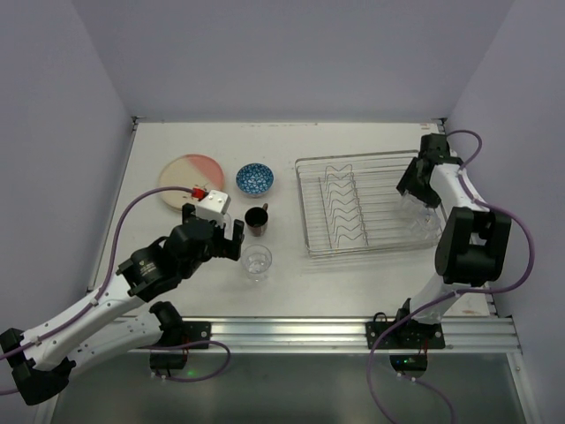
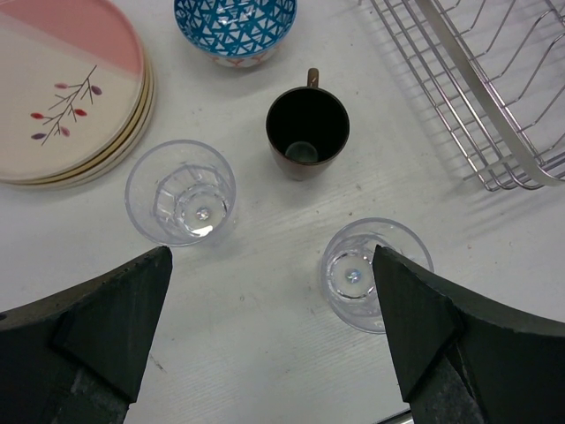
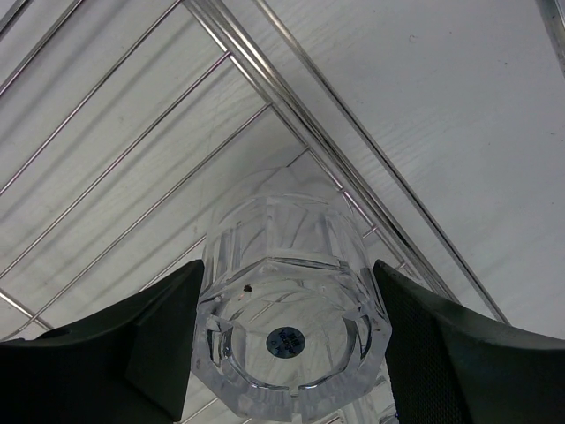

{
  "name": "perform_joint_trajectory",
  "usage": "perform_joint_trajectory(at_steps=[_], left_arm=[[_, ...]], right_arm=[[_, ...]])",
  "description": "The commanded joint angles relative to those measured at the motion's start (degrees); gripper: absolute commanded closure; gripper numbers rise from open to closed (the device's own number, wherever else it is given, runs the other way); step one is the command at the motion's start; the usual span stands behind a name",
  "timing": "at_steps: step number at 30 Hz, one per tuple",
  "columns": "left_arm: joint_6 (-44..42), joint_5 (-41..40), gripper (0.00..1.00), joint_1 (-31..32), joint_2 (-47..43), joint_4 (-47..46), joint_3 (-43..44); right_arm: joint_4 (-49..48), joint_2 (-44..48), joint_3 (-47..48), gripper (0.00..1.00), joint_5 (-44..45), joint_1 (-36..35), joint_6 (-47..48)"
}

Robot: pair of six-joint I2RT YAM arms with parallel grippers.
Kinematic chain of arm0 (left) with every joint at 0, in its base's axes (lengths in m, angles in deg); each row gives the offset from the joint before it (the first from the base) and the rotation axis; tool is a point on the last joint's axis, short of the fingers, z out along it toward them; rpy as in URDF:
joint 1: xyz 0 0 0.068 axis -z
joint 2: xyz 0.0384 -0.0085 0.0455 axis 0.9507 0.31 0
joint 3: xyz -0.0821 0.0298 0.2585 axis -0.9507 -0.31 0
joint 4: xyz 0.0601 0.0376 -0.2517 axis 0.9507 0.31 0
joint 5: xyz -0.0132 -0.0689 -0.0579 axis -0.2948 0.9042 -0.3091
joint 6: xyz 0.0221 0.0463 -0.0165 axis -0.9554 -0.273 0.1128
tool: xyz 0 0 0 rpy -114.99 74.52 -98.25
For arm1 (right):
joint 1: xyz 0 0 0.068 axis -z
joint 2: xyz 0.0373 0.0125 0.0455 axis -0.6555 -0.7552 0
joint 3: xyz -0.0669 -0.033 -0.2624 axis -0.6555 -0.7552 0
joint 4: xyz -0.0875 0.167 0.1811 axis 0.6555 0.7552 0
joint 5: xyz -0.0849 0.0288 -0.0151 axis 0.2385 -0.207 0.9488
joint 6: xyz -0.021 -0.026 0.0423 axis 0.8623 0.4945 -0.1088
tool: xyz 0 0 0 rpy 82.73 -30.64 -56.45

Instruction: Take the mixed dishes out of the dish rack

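Note:
My right gripper would bring the clear tumbler (image 1: 413,202) (image 3: 290,305) up off the rack wires if I lifted it now, because my fingers are shut against both sides of the tumbler.
My left gripper (image 1: 216,231) (image 2: 271,256) is open and empty above the table, near the unloaded dishes. In the left wrist view, two clear tumblers (image 2: 181,192) (image 2: 371,274) stand upright, with the dark brown mug (image 2: 307,132), the blue-patterned bowl (image 2: 235,22) and the stacked cream plates (image 2: 62,88) beyond them. My right gripper (image 1: 419,196) (image 3: 284,274) is at the right end of the silver wire dish rack (image 1: 357,168). Its fingers press both sides of an upside-down clear tumbler (image 3: 287,327) over the rack wires (image 3: 132,159).
The top view shows the plates (image 1: 190,177), bowl (image 1: 254,179), mug (image 1: 257,221) and one tumbler (image 1: 257,261) left of the rack. The rack's zigzag dividers (image 1: 340,208) hold nothing. Walls close in the table's far side and both ends.

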Motion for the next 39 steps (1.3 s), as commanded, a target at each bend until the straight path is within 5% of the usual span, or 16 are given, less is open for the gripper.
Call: perform_joint_trajectory(at_steps=[1, 9, 17, 24, 26, 32, 39], left_arm=[[-1.07, -0.87, 0.00, -0.08, -0.03, -2.78, -0.02], [-0.72, -3.06, 0.00, 0.01, -0.20, -2.60, 0.59], [2.44, 3.75, 0.00, -0.08, 0.15, -4.18, 4.19], [10.87, 28.10, 0.00, -0.16, 0.85, -29.69, 3.68], [13.51, 33.81, 0.00, -0.08, 1.29, -41.03, 1.66], [18.61, 40.94, 0.00, -0.08, 6.20, -53.82, 1.74], [21.16, 45.53, 0.03, -0.08, 10.17, -57.09, 3.15]], right_arm=[[-1.44, 3.15, 2.24, 0.58, -1.45, -0.83, -1.33], [-2.66, 10.71, 4.00, 0.60, -10.75, -1.36, -1.77], [-10.66, 24.41, -1.88, 0.62, -40.24, -4.42, -1.50], [-42.78, 35.41, -16.11, 0.62, -68.12, -12.59, -15.72], [-54.27, 36.90, -20.50, 0.62, -71.04, -16.11, -22.31], [-74.52, 39.02, -27.45, 0.63, -73.70, -21.91, -34.63], [-87.56, 37.09, -30.36, 0.64, -73.00, -26.49, -41.32]])
